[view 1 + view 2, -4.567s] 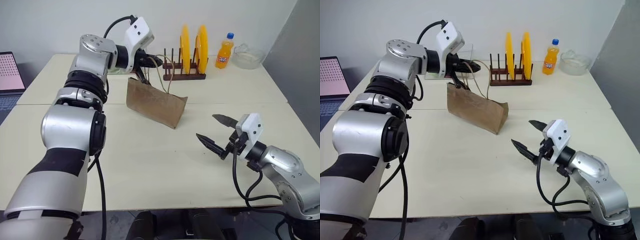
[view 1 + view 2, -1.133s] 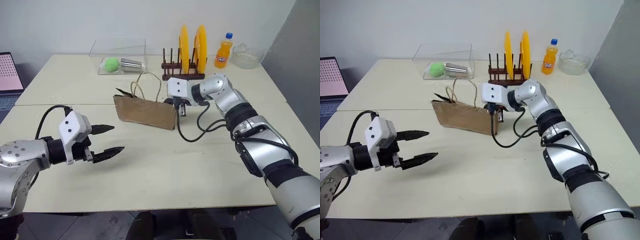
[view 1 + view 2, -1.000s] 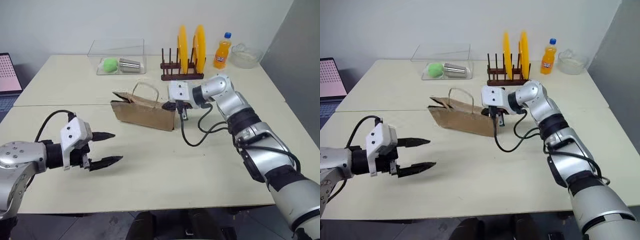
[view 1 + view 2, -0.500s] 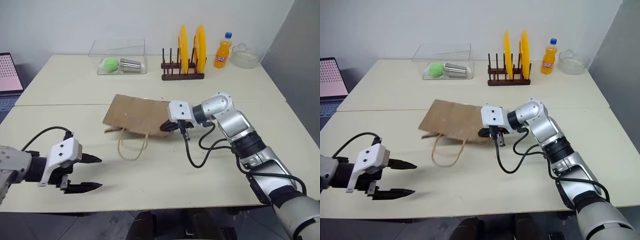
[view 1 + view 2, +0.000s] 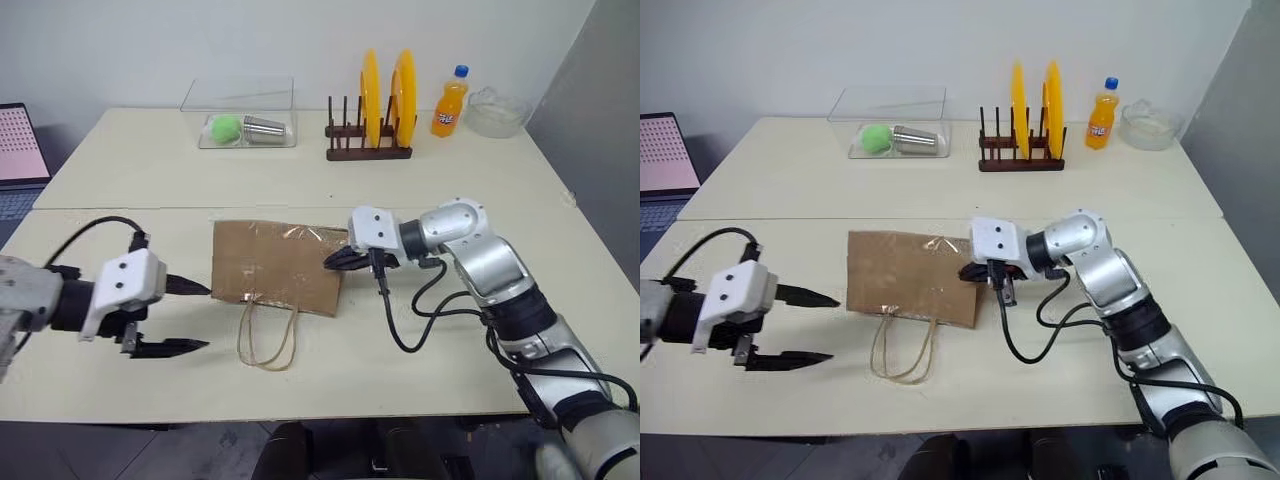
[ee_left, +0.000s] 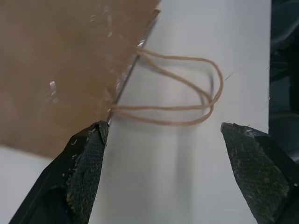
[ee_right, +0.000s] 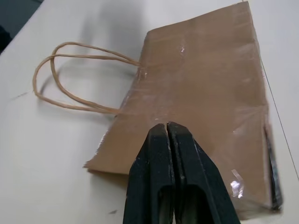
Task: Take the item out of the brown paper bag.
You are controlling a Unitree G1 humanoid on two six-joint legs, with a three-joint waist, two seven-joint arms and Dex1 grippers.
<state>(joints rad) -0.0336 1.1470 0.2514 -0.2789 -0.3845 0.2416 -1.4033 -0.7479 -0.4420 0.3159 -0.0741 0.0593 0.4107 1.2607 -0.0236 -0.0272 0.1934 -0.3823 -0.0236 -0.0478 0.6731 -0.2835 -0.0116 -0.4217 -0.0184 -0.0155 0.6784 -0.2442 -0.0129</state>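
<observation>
The brown paper bag lies flat and wide, so the robot's left gripper should next pinch the brown paper bag (image 5: 275, 265) by its looped cord handle (image 5: 264, 365), which sticks out.
The brown paper bag (image 5: 275, 265) lies flat on the table, its cord handles (image 5: 268, 340) looped toward the front edge. The item is hidden. My right gripper (image 5: 333, 260) is shut, its tips over the bag's right end. In the right wrist view the closed fingers (image 7: 159, 154) rise in front of the bag (image 7: 205, 88), and no paper shows between them. My left gripper (image 5: 195, 318) is open just left of the bag, one fingertip close to its left edge. Seen from the left wrist, the handles (image 6: 187, 88) lie between its spread fingers (image 6: 86, 154).
At the back stand a clear box (image 5: 240, 110) with a green ball and a metal cup, a wooden rack with yellow plates (image 5: 385, 90), an orange soda bottle (image 5: 448, 100) and a glass bowl (image 5: 495, 110). A laptop (image 5: 20, 145) sits far left.
The bag went from upright to flat and slid toward the front edge, its handles swinging forward. My right gripper moved toward the front with the bag's right end and closed. My left gripper came down beside the bag's left edge.
</observation>
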